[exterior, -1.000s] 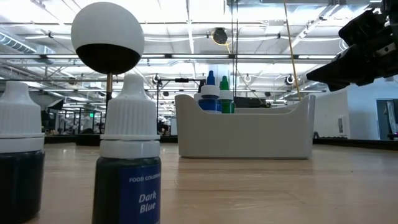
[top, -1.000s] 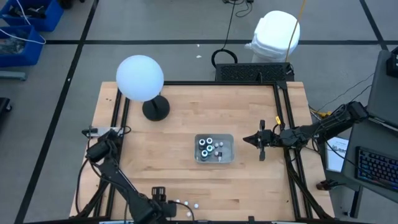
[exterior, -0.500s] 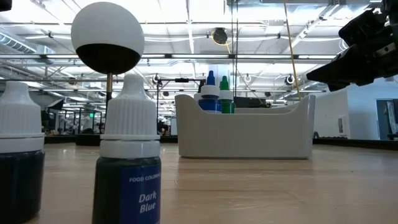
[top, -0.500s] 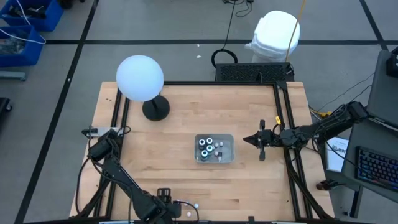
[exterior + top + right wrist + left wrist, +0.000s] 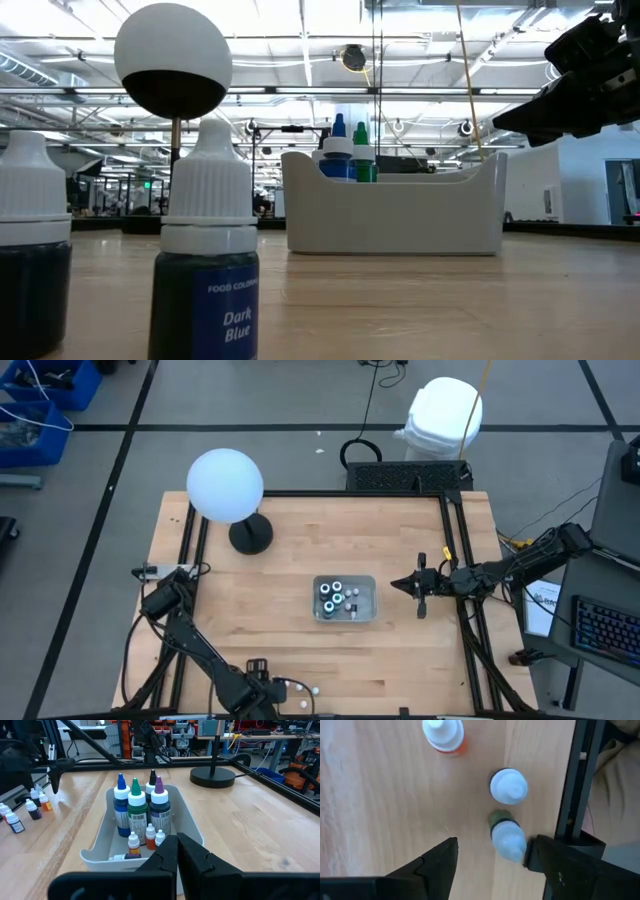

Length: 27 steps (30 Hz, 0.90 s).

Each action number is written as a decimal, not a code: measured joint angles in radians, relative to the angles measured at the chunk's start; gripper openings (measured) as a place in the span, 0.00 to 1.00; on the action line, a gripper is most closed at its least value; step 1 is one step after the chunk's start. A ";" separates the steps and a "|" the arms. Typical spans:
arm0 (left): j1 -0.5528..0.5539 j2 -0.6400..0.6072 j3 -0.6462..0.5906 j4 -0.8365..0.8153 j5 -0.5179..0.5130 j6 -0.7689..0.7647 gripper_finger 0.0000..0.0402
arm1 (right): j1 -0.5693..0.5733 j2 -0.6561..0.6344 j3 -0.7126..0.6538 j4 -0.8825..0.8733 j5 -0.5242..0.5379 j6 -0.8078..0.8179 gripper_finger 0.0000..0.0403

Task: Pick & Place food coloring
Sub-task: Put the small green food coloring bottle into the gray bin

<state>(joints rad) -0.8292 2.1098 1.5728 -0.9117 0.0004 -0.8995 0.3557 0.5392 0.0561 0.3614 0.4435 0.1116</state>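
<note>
My left gripper closes next, which would catch the white cap (image 5: 506, 837) on the green bottle, since its fingers reach level with the cap.
Several food coloring bottles stand upright in the pale tray (image 5: 345, 612) at mid-table, four bigger ones (image 5: 140, 807) and smaller ones (image 5: 146, 836). More small bottles (image 5: 292, 686) stand loose on the wood by the near edge. My left gripper (image 5: 490, 857) hangs open over them, pointing down. A green bottle with a white cap (image 5: 506, 837) is between its fingers, a white-capped one (image 5: 508, 786) and an orange one (image 5: 443, 735) beyond. My right gripper (image 5: 412, 584) hovers shut, level, right of the tray. My left gripper comes from above with its fingers on either side of the green bottle. One finger (image 5: 547, 862) stands close against the bottle's white cap (image 5: 512, 847). Whether it touches the cap, I cannot tell. The bottle stands on the table.
A lamp with a white globe (image 5: 225, 485) on a black base (image 5: 250, 536) stands at the far left. A black frame rail (image 5: 575, 785) runs close beside the loose bottles. In the low view a Dark Blue bottle (image 5: 205, 270) and another bottle (image 5: 30, 250) stand near the lens.
My left gripper has sunk a little toward the loose bottles at the near edge, still open. No bottle has moved.
</note>
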 joint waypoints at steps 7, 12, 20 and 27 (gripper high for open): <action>0.011 0.000 0.010 0.004 0.003 0.007 0.68 | 0.000 0.000 0.000 0.000 0.000 0.000 0.00; 0.018 0.000 0.015 0.004 0.003 0.007 0.68 | 0.000 0.000 0.000 0.000 0.000 0.000 0.00; 0.018 0.000 0.015 0.004 0.009 0.006 0.63 | 0.000 0.000 0.000 0.000 0.000 0.000 0.00; 0.023 0.000 0.015 0.008 0.019 -0.005 0.43 | 0.000 0.000 0.000 0.000 0.000 0.000 0.00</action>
<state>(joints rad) -0.8062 2.1098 1.5875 -0.9036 0.0190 -0.9043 0.3555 0.5392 0.0559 0.3614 0.4438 0.1116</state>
